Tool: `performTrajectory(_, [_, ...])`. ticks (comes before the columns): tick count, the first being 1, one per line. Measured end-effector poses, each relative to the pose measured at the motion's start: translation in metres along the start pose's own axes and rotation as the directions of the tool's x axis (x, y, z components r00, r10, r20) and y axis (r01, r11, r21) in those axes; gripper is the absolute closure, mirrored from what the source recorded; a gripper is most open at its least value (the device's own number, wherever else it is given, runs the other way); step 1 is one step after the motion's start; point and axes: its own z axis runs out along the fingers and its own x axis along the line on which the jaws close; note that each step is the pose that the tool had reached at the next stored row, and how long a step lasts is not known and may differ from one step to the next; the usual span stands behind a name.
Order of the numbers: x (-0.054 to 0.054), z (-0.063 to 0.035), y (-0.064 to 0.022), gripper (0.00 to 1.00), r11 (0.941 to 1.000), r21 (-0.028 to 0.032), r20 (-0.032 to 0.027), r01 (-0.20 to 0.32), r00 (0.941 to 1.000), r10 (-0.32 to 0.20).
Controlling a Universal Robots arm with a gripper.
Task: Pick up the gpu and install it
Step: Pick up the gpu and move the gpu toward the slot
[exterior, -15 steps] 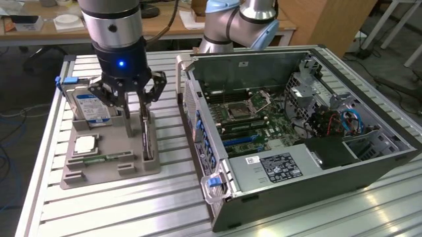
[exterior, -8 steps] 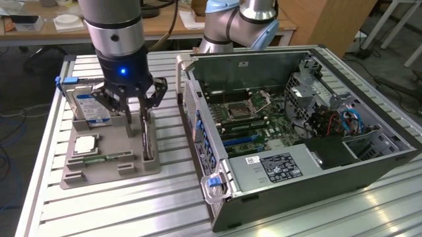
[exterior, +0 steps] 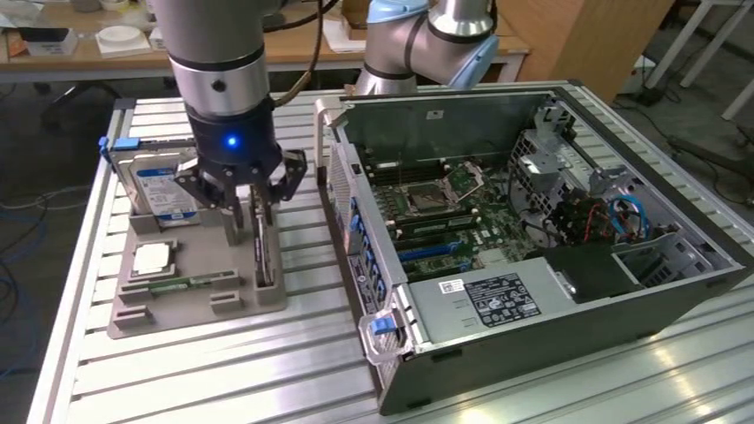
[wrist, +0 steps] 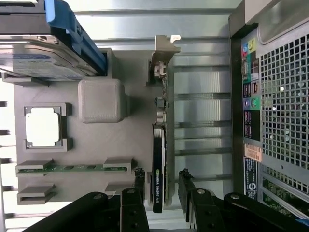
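Note:
A bent metal bracket sticks out from the GPU, so the robot's gripper should next grab the GPU by the flat sides of its black cooler end.
The gpu (wrist: 159, 145) stands on edge in a slot of the grey holder (wrist: 101, 145), a thin dark card with its metal bracket (wrist: 163, 53) at the far end. In the exterior view the gpu (exterior: 267, 265) sits at the holder's right side. My gripper (wrist: 161, 178) is open and lowered over the card's near end, one finger (wrist: 139, 180) on each side, with small gaps to the card. In the exterior view the gripper (exterior: 250, 231) hangs straight down over the holder.
The holder (exterior: 189, 309) also carries a blue-labelled hard drive (exterior: 165, 190), a CPU (exterior: 154, 258) and a RAM stick (exterior: 189, 284). The open computer case (exterior: 531, 238) lies at the exterior view's right, close beside the holder. Its perforated rear panel (wrist: 280, 96) is next to the card.

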Motion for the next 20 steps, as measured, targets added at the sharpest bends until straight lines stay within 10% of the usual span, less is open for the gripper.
performTrajectory(20, [-0.003, 0.0311, -0.0036, 0.59, 0.9996, 0.0009, 0.0008, -0.028, 0.9996, 0.028])
